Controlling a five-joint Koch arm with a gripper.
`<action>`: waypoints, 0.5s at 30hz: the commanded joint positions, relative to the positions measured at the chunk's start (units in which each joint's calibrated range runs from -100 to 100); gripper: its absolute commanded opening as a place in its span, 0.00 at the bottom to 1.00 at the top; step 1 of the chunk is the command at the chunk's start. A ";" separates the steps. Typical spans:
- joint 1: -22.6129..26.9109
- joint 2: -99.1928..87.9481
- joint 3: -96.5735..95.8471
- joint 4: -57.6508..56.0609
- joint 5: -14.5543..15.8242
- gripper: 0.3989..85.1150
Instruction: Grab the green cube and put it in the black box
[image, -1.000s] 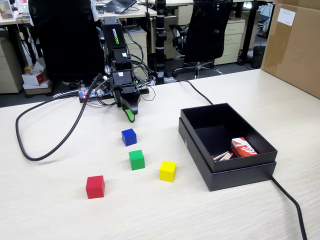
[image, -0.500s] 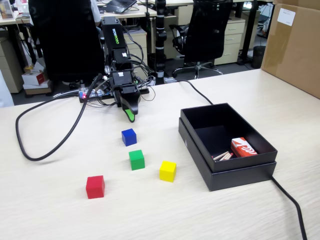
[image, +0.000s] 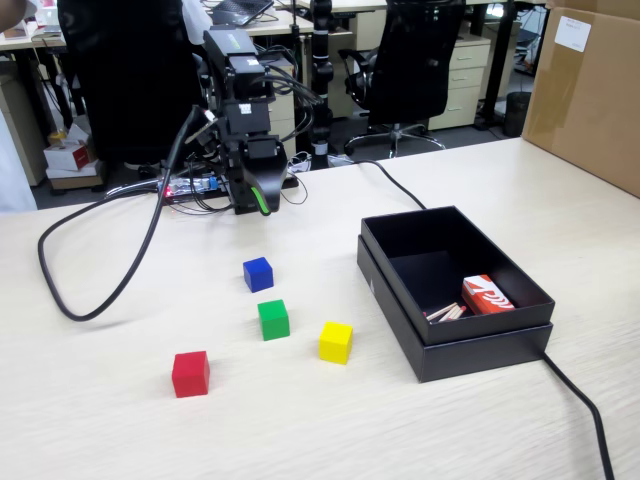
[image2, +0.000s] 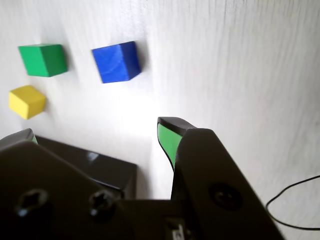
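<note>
Next, my gripper grabs the green cube (image: 273, 319) by its flat opposite sides, to put it in the black box.
The green cube (image: 273, 319) (image2: 43, 60) rests on the light table, in front of the blue cube (image: 258, 274) (image2: 116, 61) in the fixed view. To its right stands the black box (image: 470, 355), open-topped, with a red-and-white pack inside. My gripper (image: 258, 196) (image2: 97, 130) hangs over the table behind the blue cube, well short of the green one. It is open, with wide-spread green-padded fingers (image2: 167, 140) holding nothing. A black corner shows between them in the wrist view; I cannot tell what it belongs to.
A yellow cube (image: 335, 342) (image2: 27, 101) and a red cube (image: 190, 373) sit near the green one. A black cable (image: 95, 300) loops across the left of the table, and another (image: 585, 405) runs from the box. A brown carton (image: 590, 90) stands at the back right.
</note>
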 joint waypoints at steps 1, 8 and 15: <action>-0.93 7.71 11.37 -0.73 -0.15 0.55; -3.13 30.08 28.96 -0.73 -1.22 0.52; -3.86 51.89 38.84 -0.73 -1.51 0.53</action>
